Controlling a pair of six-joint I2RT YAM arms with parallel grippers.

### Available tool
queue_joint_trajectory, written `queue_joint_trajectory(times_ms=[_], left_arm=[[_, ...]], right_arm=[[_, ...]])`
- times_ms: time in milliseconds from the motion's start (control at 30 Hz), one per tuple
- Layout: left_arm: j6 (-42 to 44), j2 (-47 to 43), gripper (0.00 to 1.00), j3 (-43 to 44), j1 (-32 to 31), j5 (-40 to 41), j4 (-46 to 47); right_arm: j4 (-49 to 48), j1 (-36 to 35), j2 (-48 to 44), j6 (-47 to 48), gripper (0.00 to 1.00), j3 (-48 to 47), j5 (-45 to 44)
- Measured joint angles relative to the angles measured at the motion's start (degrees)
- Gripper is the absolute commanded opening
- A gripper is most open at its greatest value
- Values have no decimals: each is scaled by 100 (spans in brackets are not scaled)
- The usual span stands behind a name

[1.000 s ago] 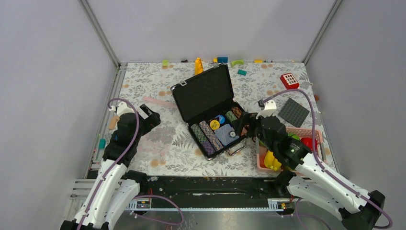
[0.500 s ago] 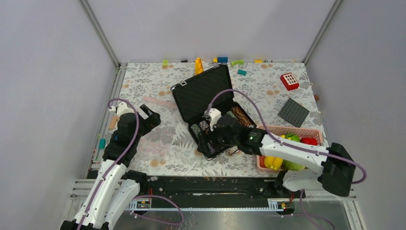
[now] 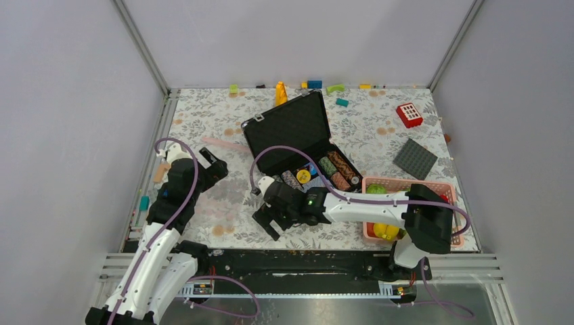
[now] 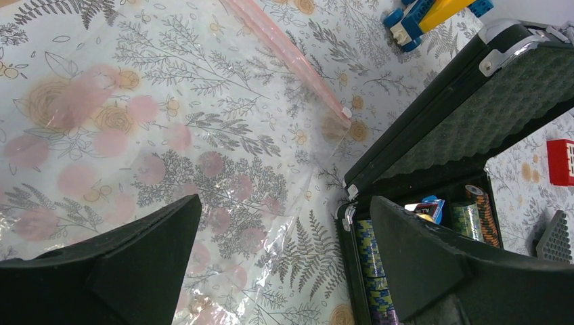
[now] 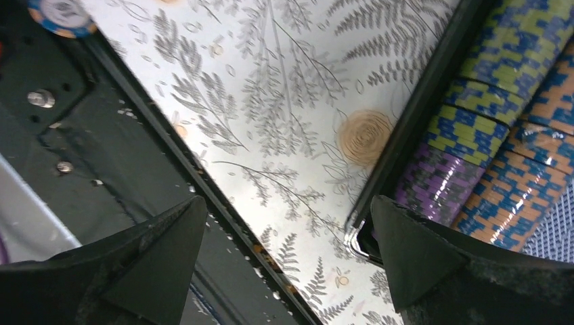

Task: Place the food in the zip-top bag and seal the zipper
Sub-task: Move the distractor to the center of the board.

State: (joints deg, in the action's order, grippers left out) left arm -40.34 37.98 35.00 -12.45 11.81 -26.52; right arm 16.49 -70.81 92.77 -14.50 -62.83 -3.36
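Next, my right gripper grabs the black case by its rim at its near corner [image 5: 363, 231] to slide it from the zip-top bag.
The clear zip-top bag [image 3: 227, 196] lies flat on the floral table, left of the open case. Its pink zipper [image 3: 225, 144] runs along the far edge. In the left wrist view the bag [image 4: 223, 196] fills the middle and the zipper [image 4: 291, 57] crosses the top. The food sits in the pink basket [image 3: 406, 183] at the right: yellow bananas [image 3: 383, 229] and a green piece [image 3: 376, 189]. My left gripper [image 3: 216, 164] is open and empty over the bag [image 4: 284, 271]. My right gripper [image 3: 266, 223] is open and empty, low over the table's front edge [image 5: 288, 271], beside the case's corner.
An open black case [image 3: 298, 149] with poker chips stands mid-table; its chip rows [image 5: 487, 122] are beside my right fingers. A black rail [image 5: 101, 135] borders the table front, with a loose chip [image 5: 61, 13] on it. Building blocks [image 3: 315, 84] line the back; a grey baseplate [image 3: 414, 158] is right.
My right arm has swung left from the basket, across the case, down to the table's front edge left of the case. The left arm has not moved.
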Motion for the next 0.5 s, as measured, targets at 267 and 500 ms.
queue_joint_trajectory(times_ms=[267, 500], left_arm=[[0, 2, 99, 0, 0, 17, 2], [0, 2, 99, 0, 0, 28, 2]], right_arm=[[413, -20, 160, 15, 89, -20, -525], [511, -72, 439, -17, 81, -48, -553]])
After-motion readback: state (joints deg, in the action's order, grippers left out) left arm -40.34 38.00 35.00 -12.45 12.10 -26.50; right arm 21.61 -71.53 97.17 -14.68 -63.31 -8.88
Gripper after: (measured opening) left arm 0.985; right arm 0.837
